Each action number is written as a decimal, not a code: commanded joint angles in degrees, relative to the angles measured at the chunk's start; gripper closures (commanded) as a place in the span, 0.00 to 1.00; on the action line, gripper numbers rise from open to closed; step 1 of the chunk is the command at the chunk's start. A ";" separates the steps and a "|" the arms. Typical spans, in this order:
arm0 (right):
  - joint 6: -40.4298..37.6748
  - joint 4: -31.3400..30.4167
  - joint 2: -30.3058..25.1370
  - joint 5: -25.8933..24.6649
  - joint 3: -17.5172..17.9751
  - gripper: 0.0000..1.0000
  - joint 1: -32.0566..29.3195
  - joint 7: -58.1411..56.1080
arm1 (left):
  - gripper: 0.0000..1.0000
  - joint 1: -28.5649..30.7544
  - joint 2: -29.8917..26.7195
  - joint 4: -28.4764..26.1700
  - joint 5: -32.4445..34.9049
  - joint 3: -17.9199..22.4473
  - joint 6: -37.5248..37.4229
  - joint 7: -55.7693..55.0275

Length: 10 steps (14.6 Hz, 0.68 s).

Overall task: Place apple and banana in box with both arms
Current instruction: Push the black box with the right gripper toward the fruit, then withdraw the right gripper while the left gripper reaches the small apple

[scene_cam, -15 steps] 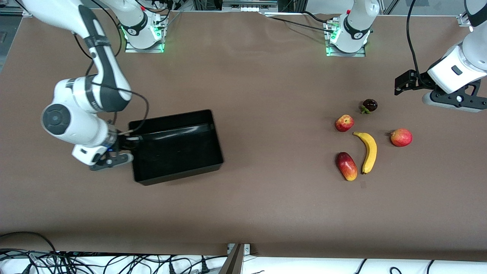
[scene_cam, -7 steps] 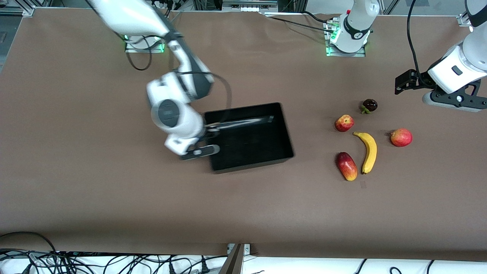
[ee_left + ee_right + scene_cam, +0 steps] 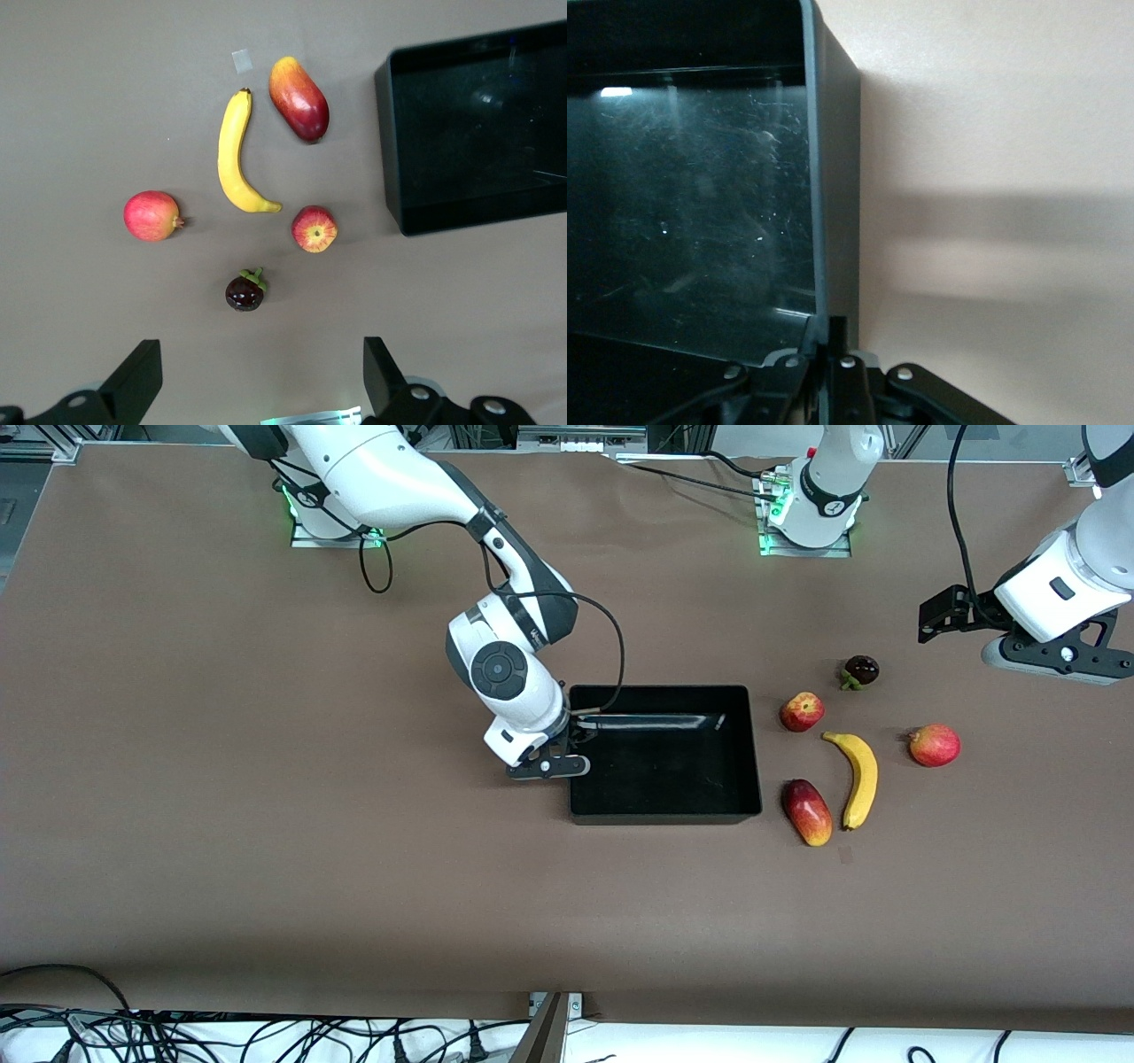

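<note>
My right gripper should keep holding the black box and slide it about 5 cm toward the fruit before letting go, as some table still separates it from the apple (image 3: pixel 802 711).
The black box (image 3: pixel 749 731) sits mid-table, empty. My right gripper (image 3: pixel 571 744) is shut on the box's wall at its end toward the right arm; the wall (image 3: pixel 833 177) runs between the jaws in the right wrist view. The apple (image 3: pixel 802 711) lies just beside the box's other end. The banana (image 3: pixel 858 777) lies nearer the front camera than the apple. My left gripper (image 3: pixel 930 615) is open and empty, up in the air toward the left arm's end of the table. Its wrist view shows the apple (image 3: pixel 314 228), the banana (image 3: pixel 235 155) and the box (image 3: pixel 390 142).
An oblong red-yellow mango-like fruit (image 3: pixel 807 812) lies beside the banana, close to the box. A smooth red-orange round fruit (image 3: pixel 935 745) and a dark purple fruit with a green stem (image 3: pixel 860 670) lie near the apple and banana.
My right gripper has dragged the box across the table from the right arm's end to right beside the fruits. The left arm has not moved.
</note>
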 commanded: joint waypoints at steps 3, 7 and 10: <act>3.77 1.97 1.38 1.92 0.62 1.00 2.29 5.80 | 0.00 0.05 6.30 0.69 0.23 -0.61 -8.42 -0.22; 5.45 1.97 2.00 1.66 0.53 1.00 3.79 5.29 | 0.00 -0.74 9.48 -6.75 0.32 -0.78 1.44 -0.39; 5.45 1.97 1.83 1.22 0.44 0.57 3.71 4.06 | 0.00 -0.39 8.69 -15.30 0.23 -1.84 10.62 0.65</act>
